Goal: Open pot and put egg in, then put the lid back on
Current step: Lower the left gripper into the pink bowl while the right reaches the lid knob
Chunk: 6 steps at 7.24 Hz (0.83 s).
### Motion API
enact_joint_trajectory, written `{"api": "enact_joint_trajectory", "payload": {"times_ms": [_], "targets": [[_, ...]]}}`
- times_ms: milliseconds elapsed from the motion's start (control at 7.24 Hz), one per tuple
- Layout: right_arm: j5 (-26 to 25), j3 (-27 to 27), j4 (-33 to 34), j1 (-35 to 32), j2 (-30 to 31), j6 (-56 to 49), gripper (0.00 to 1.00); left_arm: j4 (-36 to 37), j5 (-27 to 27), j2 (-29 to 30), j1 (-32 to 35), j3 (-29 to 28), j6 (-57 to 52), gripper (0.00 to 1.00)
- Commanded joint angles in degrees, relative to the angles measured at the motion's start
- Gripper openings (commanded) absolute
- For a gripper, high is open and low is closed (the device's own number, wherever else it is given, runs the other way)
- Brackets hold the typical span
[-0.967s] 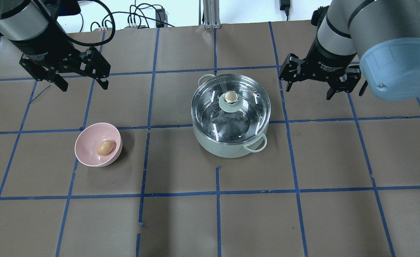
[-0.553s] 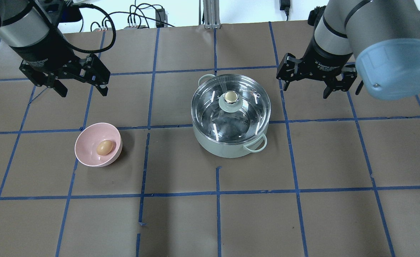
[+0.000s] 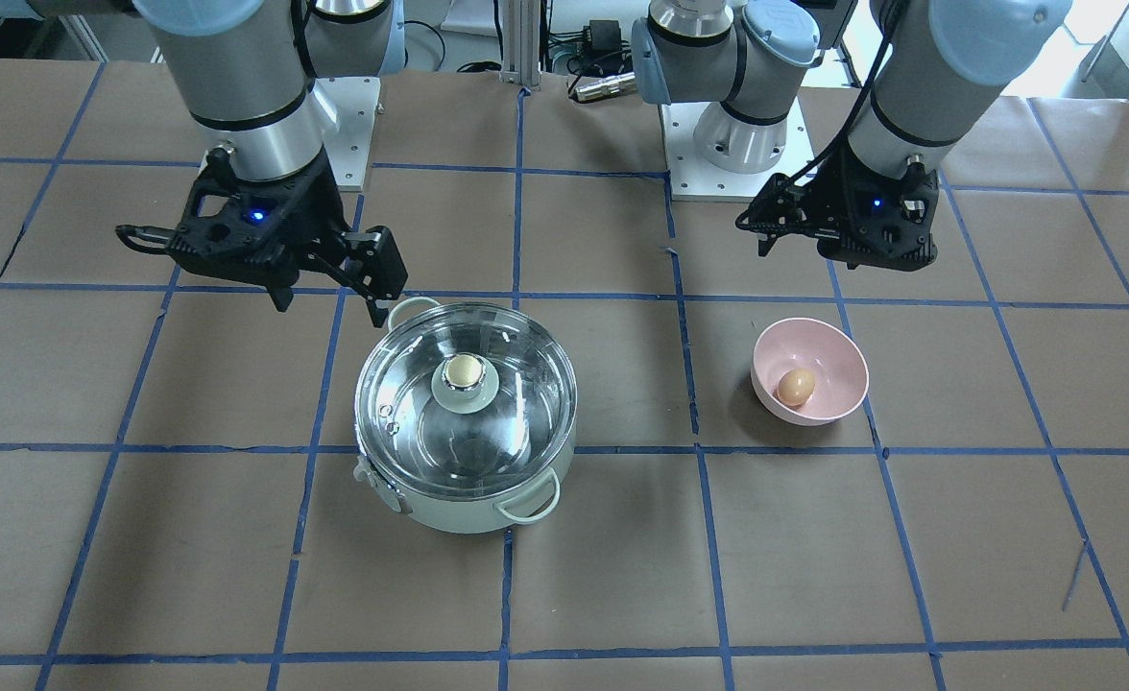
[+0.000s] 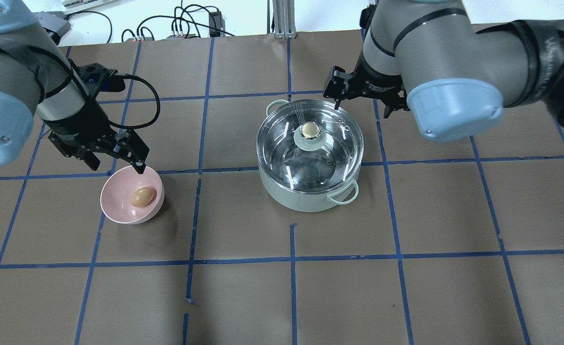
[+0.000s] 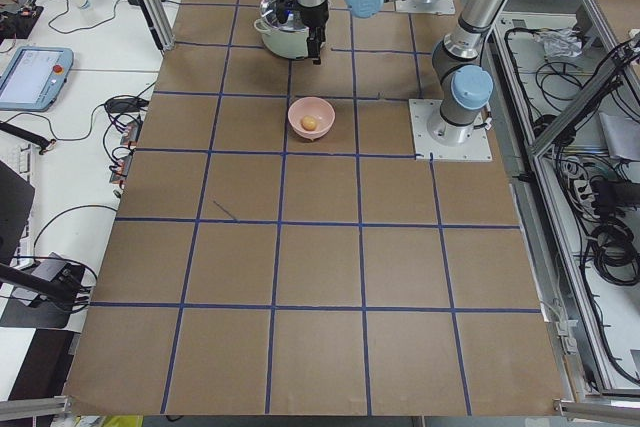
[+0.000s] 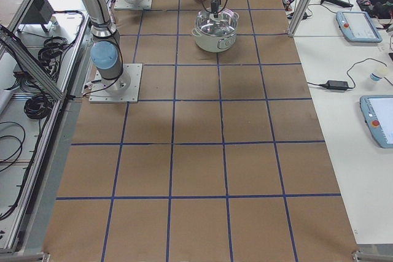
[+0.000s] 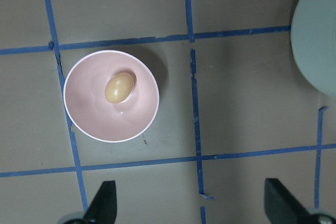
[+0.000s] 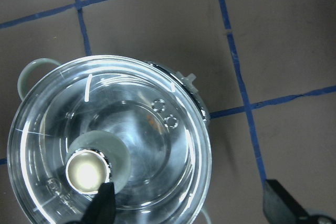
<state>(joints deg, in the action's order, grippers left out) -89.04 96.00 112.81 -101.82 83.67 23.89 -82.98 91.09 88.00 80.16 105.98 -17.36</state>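
My right gripper grabs the pot's lid by its golden knob (image 3: 464,370) (image 8: 86,170) next, since the glass lid spreads wider than the span of my right gripper's fingers.
The mint-green pot (image 4: 301,201) stands mid-table with the clear glass lid (image 4: 332,148) on it, golden knob (image 4: 309,129) up. The egg (image 4: 142,197) lies in a pink bowl (image 4: 119,191) to the pot's left. My left gripper (image 4: 116,165) is open and empty, above the bowl's far rim; in the left wrist view the egg (image 7: 119,87) lies ahead of the fingers (image 7: 102,205). My right gripper (image 4: 362,106) is open and empty, over the pot's far right rim; in the right wrist view one finger (image 8: 103,203) is close to the knob (image 8: 86,170).
Brown paper with a grid of blue tape lines covers the table (image 4: 291,297). In the front-facing view the pot (image 3: 468,504) and bowl (image 3: 838,355) stand about one grid square apart. Cables and a post lie past the far edge (image 4: 282,19).
My left gripper has moved toward the near side, down to the bowl's far rim. My right gripper has moved left to the pot's far right rim. Pot, lid, egg unmoved.
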Motion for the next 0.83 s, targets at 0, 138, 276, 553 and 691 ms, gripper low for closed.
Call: {"api": "enact_joint_trajectory", "payload": {"times_ms": [0, 138, 276, 553, 691], "targets": [[-0.1, 0.1, 2.9, -4.1, -2.7, 3.5, 0.99, 13.7, 0.1, 0.6, -2.4, 9.5, -3.0, 0.98], [0.1, 0.1, 5.1, -4.5, -4.5, 4.8, 0.98, 20.6, 0.3, 2.4, -2.5, 13.6, -4.2, 0.97], [0.1, 0.2, 6.1, -5.6, -6.1, 5.9, 0.98, 27.6, 0.3, 4.9, -2.5, 15.7, -5.4, 0.97], [-0.2, 0.2, 7.9, -5.8, -6.8, 0.7, 0.95, 29.0, 1.0, 6.0, -8.1, 16.9, -12.3, 0.97], [-0.2, 0.2, 9.0, -5.8, -7.0, -0.5, 0.93, 29.0, -1.8, 6.6, -10.9, 18.9, -15.7, 0.97]]}}
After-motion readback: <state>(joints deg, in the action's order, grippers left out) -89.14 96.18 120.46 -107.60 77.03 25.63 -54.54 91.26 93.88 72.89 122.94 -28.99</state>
